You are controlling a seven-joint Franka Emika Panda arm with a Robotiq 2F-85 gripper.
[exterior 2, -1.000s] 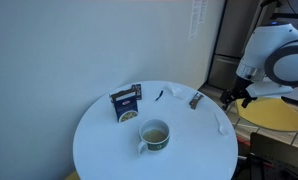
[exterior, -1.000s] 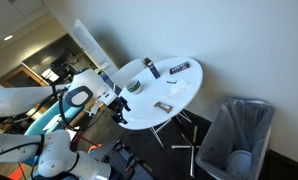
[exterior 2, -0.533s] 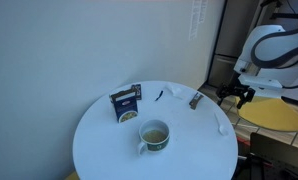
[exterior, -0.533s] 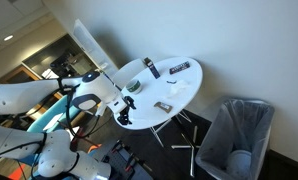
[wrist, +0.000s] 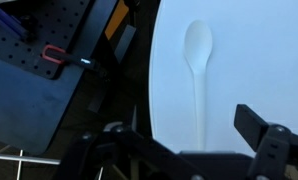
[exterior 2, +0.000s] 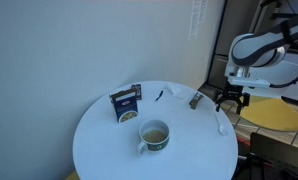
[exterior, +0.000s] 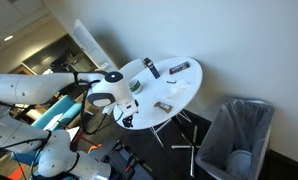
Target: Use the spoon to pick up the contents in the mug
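My fingers are above the spoon, so it is too early to close. My gripper should move about 4 cm outward and lower about 3 cm first, then close on the spoon.
The mug (exterior 2: 154, 134) is a squat white cup with a dark green band, holding light brown contents, on the round white table (exterior 2: 109, 150); it shows in both exterior views (exterior: 135, 87). A white plastic spoon (wrist: 197, 62) lies flat by the table's edge, its bowl pointing away from me; it shows faintly in an exterior view (exterior 2: 225, 126). My gripper (wrist: 189, 140) is open and empty, hovering over the spoon's handle with one finger on each side. It hangs at the table's rim in both exterior views (exterior 2: 230, 97) (exterior: 124, 117).
A blue packet (exterior 2: 125, 103), a small dark item (exterior 2: 159, 96) and a small grey block (exterior 2: 195, 99) lie on the table. The blue packet (exterior: 149, 68) and a flat dark bar (exterior: 179, 68) are at its far side. A grey bin (exterior: 236, 138) stands beside it.
The arm has come down at the table's edge, bringing the open gripper over the spoon. Nothing on the table has moved.
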